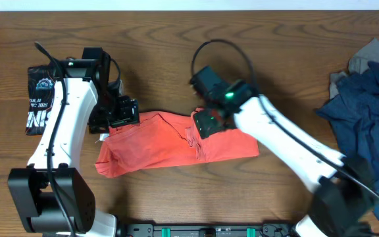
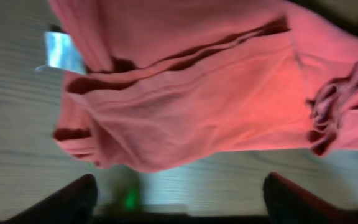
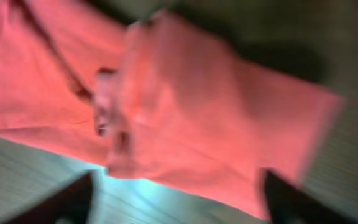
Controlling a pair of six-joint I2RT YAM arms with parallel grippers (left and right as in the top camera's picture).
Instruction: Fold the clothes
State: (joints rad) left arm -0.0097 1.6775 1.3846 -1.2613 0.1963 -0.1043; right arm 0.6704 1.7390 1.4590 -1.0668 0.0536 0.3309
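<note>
The coral-red shirt should be grabbed next by my left gripper at its end (image 1: pixel 113 153) by the white tag (image 1: pixel 103 136), and then I will fold that end over its middle.
The coral-red shirt (image 1: pixel 176 141) lies folded into a long band across the middle of the table. My left gripper (image 1: pixel 120 112) hovers over its left end, and my right gripper (image 1: pixel 206 122) sits above its middle, near a bunched crease. In the left wrist view, the shirt (image 2: pixel 197 93) fills the upper frame and the gripper (image 2: pixel 179 205) is open, with bare wood between its fingers (image 2: pixel 73 199). The right wrist view is blurred. It shows the shirt (image 3: pixel 185 106) beyond the open gripper (image 3: pixel 179 202), whose dark fingers (image 3: pixel 291 202) stand wide apart with nothing held.
A black printed garment (image 1: pixel 41 99) lies flat at the far left behind my left arm. A heap of navy blue cloth (image 1: pixel 367 105) with a grey piece (image 1: pixel 367 56) sticking out from under its far end fills the right edge. A white tag (image 2: pixel 61 53) shows by the shirt's left end.
</note>
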